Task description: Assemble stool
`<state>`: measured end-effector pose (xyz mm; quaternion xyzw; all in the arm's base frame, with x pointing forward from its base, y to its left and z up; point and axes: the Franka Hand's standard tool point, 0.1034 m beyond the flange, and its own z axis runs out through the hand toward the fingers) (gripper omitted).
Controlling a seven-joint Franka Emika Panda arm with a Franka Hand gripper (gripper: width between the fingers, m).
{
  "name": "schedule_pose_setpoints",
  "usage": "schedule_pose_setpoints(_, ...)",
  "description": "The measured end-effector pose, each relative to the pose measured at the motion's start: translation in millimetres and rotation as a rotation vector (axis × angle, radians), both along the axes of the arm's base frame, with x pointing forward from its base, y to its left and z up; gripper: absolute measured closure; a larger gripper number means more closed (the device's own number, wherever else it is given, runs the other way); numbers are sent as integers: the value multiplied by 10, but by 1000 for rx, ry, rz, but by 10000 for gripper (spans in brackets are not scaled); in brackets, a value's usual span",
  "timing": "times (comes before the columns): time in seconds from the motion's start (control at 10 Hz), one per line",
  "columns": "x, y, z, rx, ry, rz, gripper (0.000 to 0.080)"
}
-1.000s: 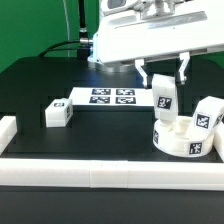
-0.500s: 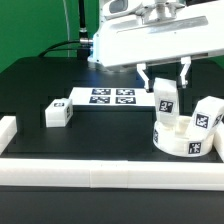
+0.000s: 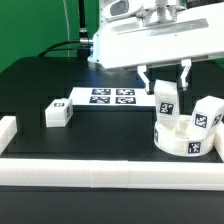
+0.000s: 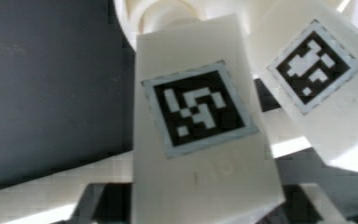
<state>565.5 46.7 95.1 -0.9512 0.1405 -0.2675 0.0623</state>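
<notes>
The upright leg has its lower end inside the rim of the white seat, so the robot's gripper should open.
My gripper (image 3: 165,79) is shut on a white blocky leg (image 3: 165,96) with a black-and-white tag. It holds the leg upright just above the round white seat (image 3: 182,142) at the exterior view's right. A second leg (image 3: 208,116) stands on the seat's far right side. A third leg (image 3: 57,113) lies on the black table at the exterior view's left. In the wrist view the held leg (image 4: 202,110) fills the picture between my gripper's (image 4: 202,196) fingers, with the second leg's tag (image 4: 318,60) beside it. The held leg's lower end is hidden behind the seat's rim.
The marker board (image 3: 110,97) lies flat behind the middle of the table. A long white rail (image 3: 110,176) runs along the front edge. A short rail piece (image 3: 7,131) stands at the exterior view's left. The arm's white body (image 3: 150,40) hangs above the seat.
My gripper has moved the held leg slightly down and toward the exterior view's right, closer to the seat. Nothing else has moved.
</notes>
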Motion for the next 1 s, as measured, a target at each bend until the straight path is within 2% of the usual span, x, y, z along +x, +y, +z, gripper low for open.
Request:
schedule_pose_setpoints(0.5,-24,1,-6,0,5,1,472)
schedule_pose_setpoints(0.6,-41,10,-31,3,18,4,405)
schedule_pose_setpoints(0.7,-42,10,-32,3,18,4,405)
schedule_pose_setpoints(0.8,-43,10,-36,3,19,4,218)
schedule_pose_setpoints(0.9,-43,-2,-37,2,20,4,168)
schedule_pose_setpoints(1.0,-48,-58,-41,0,33,8,168)
